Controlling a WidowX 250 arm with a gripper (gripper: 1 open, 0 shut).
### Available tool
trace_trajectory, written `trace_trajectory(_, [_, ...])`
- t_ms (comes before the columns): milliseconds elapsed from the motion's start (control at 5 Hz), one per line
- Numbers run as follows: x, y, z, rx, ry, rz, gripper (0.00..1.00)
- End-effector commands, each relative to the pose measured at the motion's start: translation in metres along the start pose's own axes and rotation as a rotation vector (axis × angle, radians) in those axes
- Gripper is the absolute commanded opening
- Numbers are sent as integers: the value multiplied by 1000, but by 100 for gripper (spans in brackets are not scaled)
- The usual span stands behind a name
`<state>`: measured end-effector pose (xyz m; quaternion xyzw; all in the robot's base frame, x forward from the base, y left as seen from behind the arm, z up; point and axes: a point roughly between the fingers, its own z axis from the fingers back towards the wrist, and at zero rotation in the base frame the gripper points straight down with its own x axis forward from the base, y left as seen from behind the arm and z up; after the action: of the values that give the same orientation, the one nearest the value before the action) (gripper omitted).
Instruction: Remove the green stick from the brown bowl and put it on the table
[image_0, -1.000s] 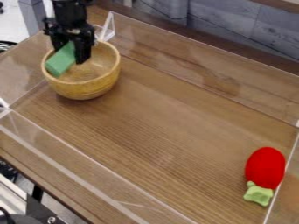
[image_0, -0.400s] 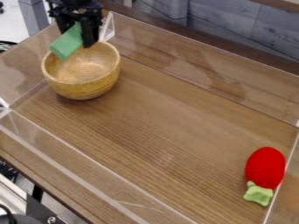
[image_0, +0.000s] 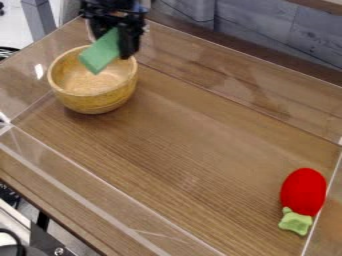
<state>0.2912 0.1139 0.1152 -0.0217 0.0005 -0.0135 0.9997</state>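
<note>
My gripper should keep holding the stick and move about 7 cm across, over the open table beside the bowl, and about 10 cm down before it lets go, because the green stick is hanging above the brown bowl's far rim.
My gripper points down and is shut on the green stick, a flat light-green block that hangs tilted from the black fingers. The stick is lifted clear of the brown bowl, above its far right rim. The round tan bowl rests on the wood-grain table at the far left, and its inside looks empty. The fingertips are partly hidden behind the stick.
A red strawberry-like toy with a small green leafy end lies at the near right. Clear plastic walls run around the table's edges. A grey wall stands behind.
The gripper has risen out of the bowl and moved right with the green stick. The stick was inside the bowl a second ago and now hangs above its right rim.
</note>
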Motion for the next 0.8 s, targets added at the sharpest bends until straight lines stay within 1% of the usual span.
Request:
trace_trajectory(0, [-1,-28,-3,40,-46,-70,0])
trace_trajectory(200, [-4,-57,-32,55,-25,-109,0])
trace_trajectory(400, [-5,-69,-43,62,-12,-82,0])
trace_trajectory(600, [-2,-66,-48,68,2,-37,0])
